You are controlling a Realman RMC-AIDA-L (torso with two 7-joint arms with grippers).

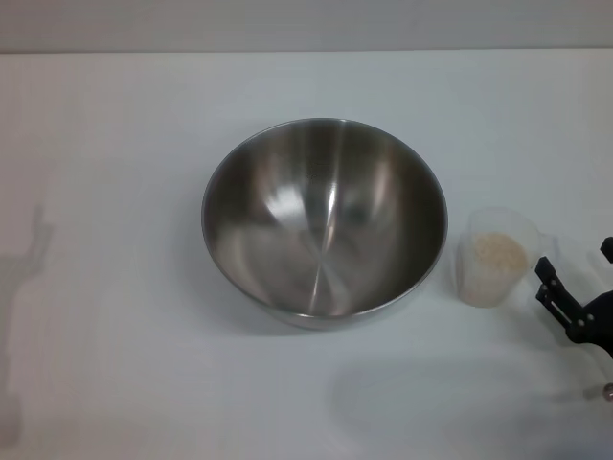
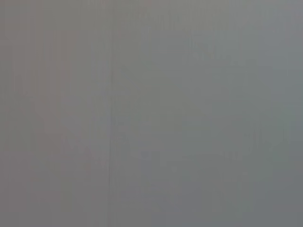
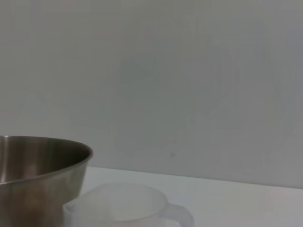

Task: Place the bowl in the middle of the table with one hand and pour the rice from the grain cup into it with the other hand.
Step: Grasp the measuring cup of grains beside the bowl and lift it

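Note:
The fingers of the robot's right gripper are short of the handle, so the right gripper should move toward the handle first, then close on the grain cup.
The steel bowl stands empty in the middle of the white table. Just to its right sits the clear grain cup, upright, with pale rice inside and its handle pointing right. My right gripper is at the table's right edge, close beside the cup's handle, open and holding nothing. The right wrist view shows the bowl and the cup side by side from low down. My left gripper is out of view, and its wrist view shows only a blank grey surface.
A pale wall runs along the table's far edge. Faint shadows lie on the tabletop at the far left and in front of the cup.

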